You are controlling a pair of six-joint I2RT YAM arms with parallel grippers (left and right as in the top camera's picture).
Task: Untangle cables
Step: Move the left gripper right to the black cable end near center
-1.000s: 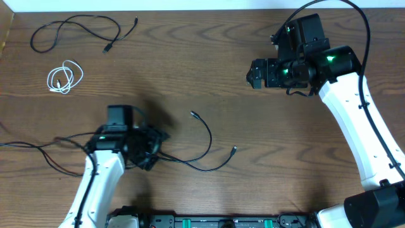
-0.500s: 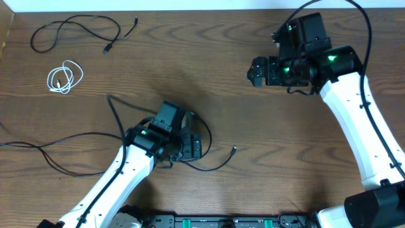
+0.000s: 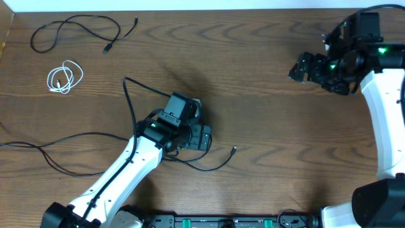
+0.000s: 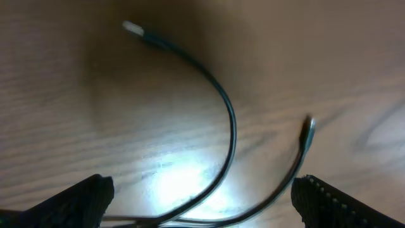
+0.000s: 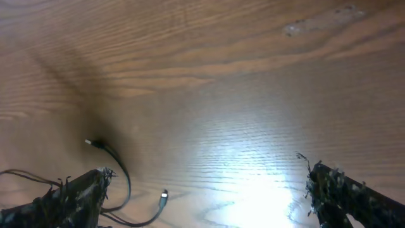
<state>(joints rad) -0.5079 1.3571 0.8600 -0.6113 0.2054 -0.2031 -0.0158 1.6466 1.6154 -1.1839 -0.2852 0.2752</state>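
My left gripper will untangle the cables by grabbing the thin black cable behind the plug nearer its finger, leaving the other part free.
One thin black cable (image 4: 231, 120) lies on the wooden table under my left gripper (image 4: 202, 204). Two of its strands pass between the wide-open fingers (image 4: 66, 204) untouched, and its plug ends (image 4: 133, 28) point away. From overhead, my left gripper (image 3: 204, 137) covers that cable's middle, with one plug (image 3: 235, 150) lying free to its right. A long black cable (image 3: 76, 135) trails off to the left. A white coiled cable (image 3: 64, 77) and another black cable (image 3: 76, 28) lie apart at the far left. My right gripper (image 3: 299, 68) hovers open and empty at the far right.
The right wrist view shows bare wood below my right gripper (image 5: 209, 199) and the black cable's plug (image 5: 163, 196) far off. A thicker black cord (image 3: 128, 101) rises from the left arm. The table's far edge (image 3: 202, 9) runs along the top.
My left arm swung right over the black cable and its jaws opened wider, so the loop and one plug are hidden beneath it. My right arm pulled away toward the right edge.
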